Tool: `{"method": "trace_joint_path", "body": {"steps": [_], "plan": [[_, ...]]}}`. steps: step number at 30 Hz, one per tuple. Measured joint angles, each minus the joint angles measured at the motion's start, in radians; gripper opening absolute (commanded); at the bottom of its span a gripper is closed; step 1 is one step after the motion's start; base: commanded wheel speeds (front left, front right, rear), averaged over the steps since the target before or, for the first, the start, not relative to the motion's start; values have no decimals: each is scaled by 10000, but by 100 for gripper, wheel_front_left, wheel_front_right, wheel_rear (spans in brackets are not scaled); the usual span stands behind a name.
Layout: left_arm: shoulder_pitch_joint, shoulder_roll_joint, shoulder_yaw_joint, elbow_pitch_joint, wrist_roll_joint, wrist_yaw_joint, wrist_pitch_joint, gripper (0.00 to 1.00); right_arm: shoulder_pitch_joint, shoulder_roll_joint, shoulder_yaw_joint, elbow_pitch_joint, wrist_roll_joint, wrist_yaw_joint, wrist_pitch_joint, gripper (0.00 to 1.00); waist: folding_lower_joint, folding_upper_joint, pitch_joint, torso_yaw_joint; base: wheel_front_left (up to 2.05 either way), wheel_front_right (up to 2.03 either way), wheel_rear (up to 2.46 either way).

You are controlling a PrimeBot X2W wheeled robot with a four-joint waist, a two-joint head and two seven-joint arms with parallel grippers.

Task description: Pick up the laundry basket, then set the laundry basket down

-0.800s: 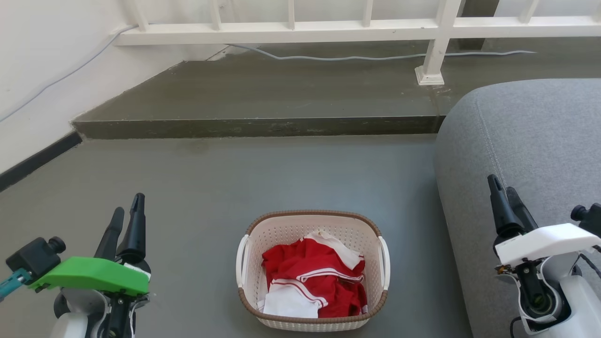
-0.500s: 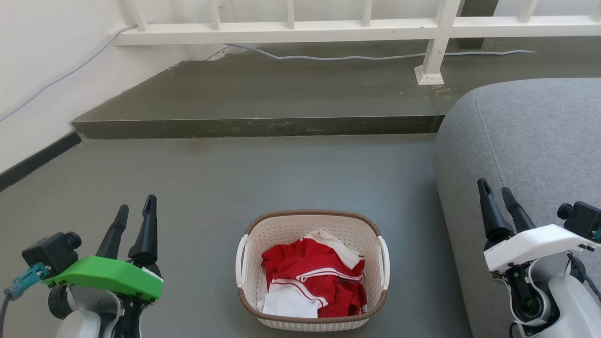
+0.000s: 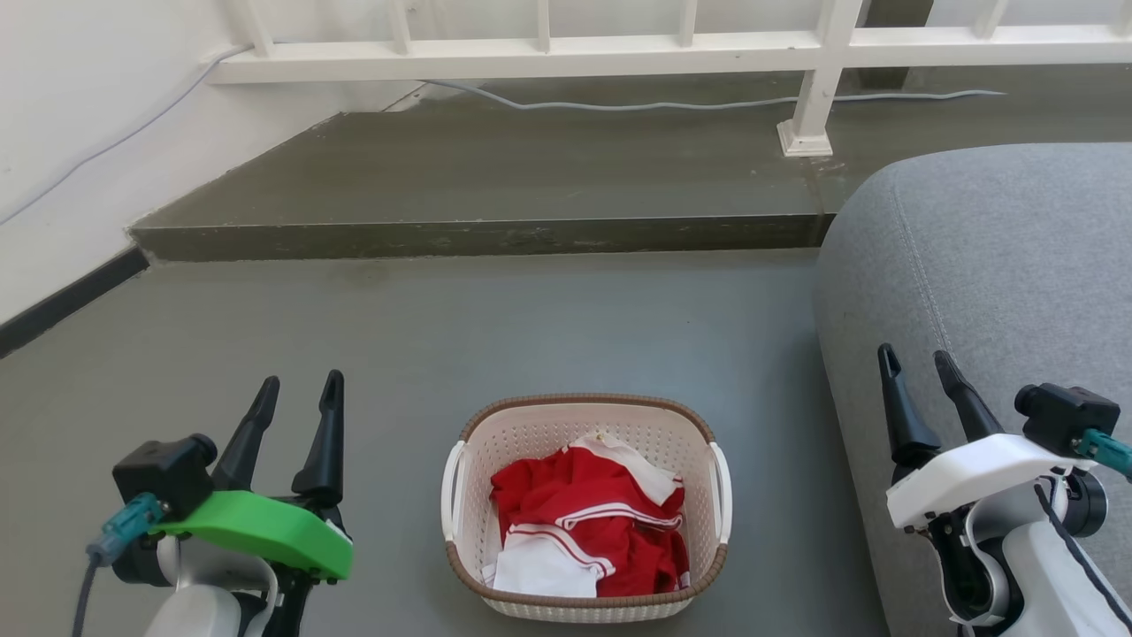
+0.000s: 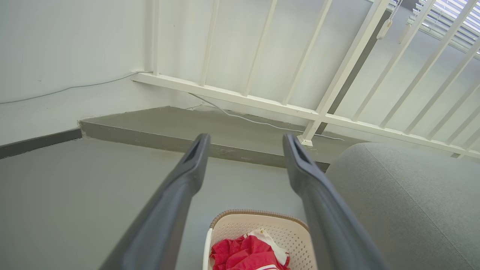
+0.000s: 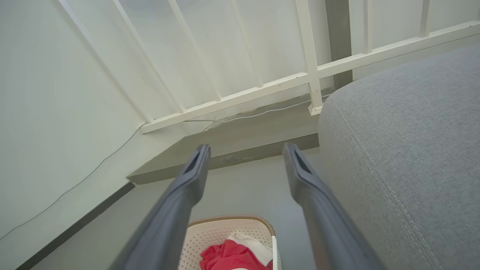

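Note:
Loose red and white clothes (image 3: 591, 522) are in the laundry basket. My left gripper will next take hold of the basket by its white side handle (image 3: 451, 490), so the basket stays level.
The laundry basket (image 3: 539, 431), cream-white and perforated with a brown rim and white side handles, stands on the grey floor at the bottom middle of the head view. Red and white clothes (image 3: 591, 522) lie inside it. My left gripper (image 3: 299, 392) is open to the basket's left, well apart from it, holding nothing. My right gripper (image 3: 915, 363) is open to the basket's right, over the sofa's edge, empty too. In the left wrist view the basket (image 4: 258, 228) sits low between the open fingers of my left gripper (image 4: 245, 144). In the right wrist view the basket (image 5: 228, 232) lies below my right gripper (image 5: 245, 154).
A grey sofa (image 3: 999, 265) fills the right side, close beside the basket. A raised grey step (image 3: 478, 234) crosses behind, with a white railing (image 3: 672, 49) and a grey cable (image 3: 619, 106) on it. A white wall (image 3: 80, 133) with a black baseboard runs along the left.
Both grippers have moved inward toward the basket and have opened wider. The basket has not moved.

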Motion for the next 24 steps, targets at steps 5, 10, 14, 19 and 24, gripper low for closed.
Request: {"method": "trace_joint_path", "body": {"steps": [5,10,14,19,24], "plan": [[6,25,-207,-13,660,82,-169,100,2,-23,142,33,-633,-117,-174,100,0,0,16,-18,0,0,0],[17,59,-462,-12,1379,190,-418,100,3,-46,261,40,-1323,-290,-349,100,0,0,28,-29,0,0,0],[28,63,-512,-8,1850,370,-554,100,4,-46,362,42,-1783,-380,-523,100,0,0,33,-36,0,0,0],[42,59,-614,15,2357,500,-717,100,12,-13,370,42,-2226,-477,-700,100,0,0,46,-48,0,0,0],[68,48,-629,12,2773,709,-874,100,17,8,378,36,-2757,-642,-872,100,0,0,54,-70,0,0,0]]}}
